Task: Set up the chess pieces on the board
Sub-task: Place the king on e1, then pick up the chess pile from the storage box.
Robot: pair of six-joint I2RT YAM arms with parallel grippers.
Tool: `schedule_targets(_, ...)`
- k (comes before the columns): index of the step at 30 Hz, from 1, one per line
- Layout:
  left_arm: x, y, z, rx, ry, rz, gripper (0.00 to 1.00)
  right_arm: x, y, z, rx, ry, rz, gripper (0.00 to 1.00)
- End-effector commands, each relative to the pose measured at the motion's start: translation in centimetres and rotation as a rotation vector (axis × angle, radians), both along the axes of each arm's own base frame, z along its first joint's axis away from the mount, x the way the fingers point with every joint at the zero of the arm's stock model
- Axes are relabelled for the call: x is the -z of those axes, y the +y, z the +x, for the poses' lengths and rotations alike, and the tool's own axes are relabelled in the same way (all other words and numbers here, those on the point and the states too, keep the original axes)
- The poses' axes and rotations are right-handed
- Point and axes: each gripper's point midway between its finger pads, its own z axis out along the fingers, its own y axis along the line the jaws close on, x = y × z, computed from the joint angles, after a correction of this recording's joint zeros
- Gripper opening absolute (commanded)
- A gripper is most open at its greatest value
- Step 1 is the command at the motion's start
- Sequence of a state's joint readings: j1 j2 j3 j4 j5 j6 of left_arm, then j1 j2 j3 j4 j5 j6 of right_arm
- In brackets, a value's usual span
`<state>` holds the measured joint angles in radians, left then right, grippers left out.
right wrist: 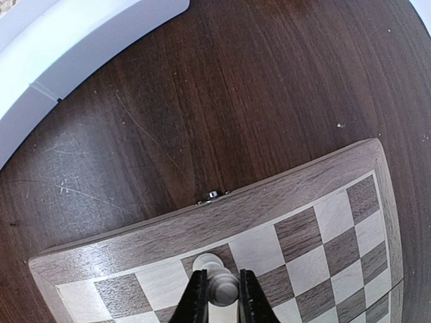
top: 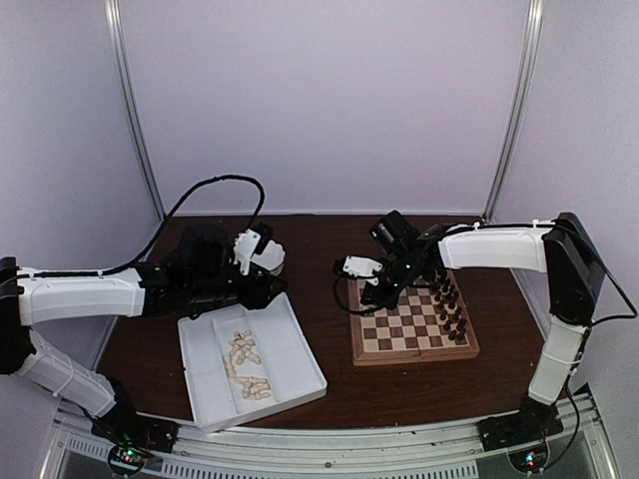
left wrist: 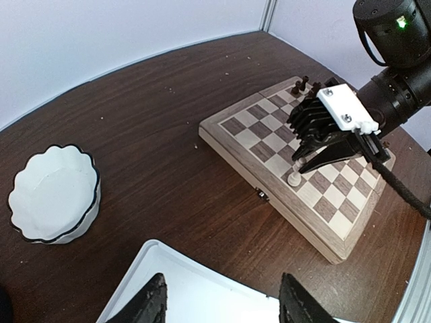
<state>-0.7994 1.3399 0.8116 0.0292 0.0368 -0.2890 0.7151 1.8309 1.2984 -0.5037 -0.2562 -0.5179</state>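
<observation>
The cream piece stands upright with its base on the flat dark square in the edge row, so my right gripper needs to release it now.
The chessboard (top: 404, 334) lies right of centre; it also shows in the left wrist view (left wrist: 269, 145) and right wrist view (right wrist: 296, 202). Several dark pieces (top: 451, 304) stand along its right side. My right gripper (right wrist: 220, 293) is shut on a cream piece (right wrist: 219, 282) whose base rests on a dark square in the board's left edge row; the same piece (left wrist: 295, 177) shows under the right fingers (left wrist: 323, 151). Several cream pieces (top: 245, 361) lie in the white tray (top: 290, 334). My left gripper (left wrist: 222, 299) is open and empty above the tray's far edge.
A white scalloped bowl (left wrist: 54, 195) sits on the dark wood table (left wrist: 168, 134) behind the tray, also in the top view (top: 265, 254). The tray's corner (right wrist: 81, 47) lies left of the board. Booth walls close the back and sides.
</observation>
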Motion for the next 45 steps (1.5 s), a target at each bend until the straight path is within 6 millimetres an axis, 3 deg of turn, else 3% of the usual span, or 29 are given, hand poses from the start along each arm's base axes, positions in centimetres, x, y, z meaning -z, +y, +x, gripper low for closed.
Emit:
schedule_targets(1,-0.8,0.3,0.2,-0.018,-0.016,-0.031,0.56,0.0,-0.4,0.1,0.008,-0.017,-0.012,0.02)
schedule_targets(7,-0.9,0.3,0.2,-0.018,-0.016,-0.034,0.56,0.3,-0.6,-0.1,0.010,-0.010,-0.016,0.04)
schedule_targets(13,-0.9,0.4,0.1,-0.017,-0.012,-0.037,0.56,-0.5,-0.8,-0.1,0.022,-0.020,-0.008,0.23)
schedule_targets(17,-1.0,0.5,0.0,-0.025,-0.005,-0.044,0.56,-2.3,-0.9,0.2,0.050,-0.052,0.014,0.33)
schedule_targets(21,-1.4,0.9,-0.5,-0.031,0.029,-0.050,0.57,-5.7,-0.8,0.0,0.066,-0.072,0.064,0.39)
schedule_targets(25,0.7,2.9,-1.8,-0.073,0.158,0.078,0.59,-9.2,-0.8,-1.1,0.049,-0.069,0.120,0.43)
schedule_targets(28,3.1,5.1,-3.3,-0.099,0.271,0.226,0.54,-10.1,-0.9,-2.8,0.001,-0.019,0.135,0.43)
schedule_targets(32,6.4,6.3,-6.9,-0.036,0.471,0.342,0.46,-10.9,0.0,-6.9,-0.143,0.133,0.176,0.43)
schedule_targets(34,7.7,7.5,-7.6,-0.073,0.537,0.402,0.44,-11.6,0.4,-8.7,-0.196,0.179,0.192,0.42)
schedule_targets(39,9.4,9.4,-7.1,-0.187,0.586,0.518,0.38,-12.1,1.3,-10.8,-0.260,0.176,0.174,0.41)
schedule_targets(45,10.1,9.3,-5.8,-0.286,0.623,0.551,0.41,-11.4,1.5,-11.6,-0.274,0.169,0.164,0.41)
